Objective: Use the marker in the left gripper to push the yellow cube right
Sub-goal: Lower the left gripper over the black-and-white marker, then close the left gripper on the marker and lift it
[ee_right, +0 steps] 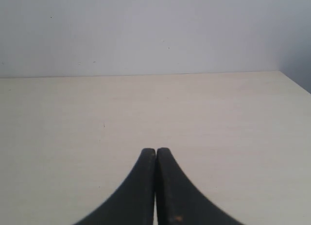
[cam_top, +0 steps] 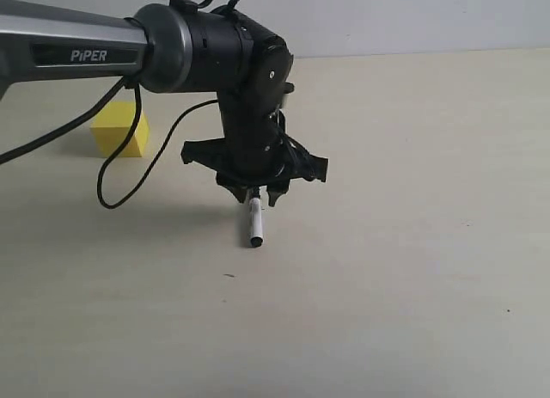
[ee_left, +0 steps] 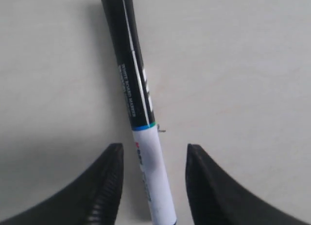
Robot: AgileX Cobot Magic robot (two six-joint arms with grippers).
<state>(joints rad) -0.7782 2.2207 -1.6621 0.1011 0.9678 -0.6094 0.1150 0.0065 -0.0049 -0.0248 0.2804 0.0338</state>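
Observation:
My left gripper should pick up the marker by its white body (cam_top: 254,206) beside the coloured band next, so that it can push the yellow cube (cam_top: 119,131).
The yellow cube (cam_top: 119,131) sits on the table at the far left, well to the left of my left gripper (cam_top: 255,194), with a black cable crossing in front of it. The left gripper (ee_left: 154,147) is open, pointing down over the marker (ee_left: 141,113). The marker lies flat on the table between the two fingers (ee_left: 109,179), with a gap on each side. In the exterior view only the marker's white barrel and black end (cam_top: 255,222) stick out below the gripper; the cap half is hidden. My right gripper (ee_right: 156,149) is shut on nothing.
The pale table (cam_top: 412,243) stretches to the right and front of the left gripper. A grey wall (cam_top: 412,15) stands behind the table's far edge. Black cables (cam_top: 112,192) hang from the arm near the cube.

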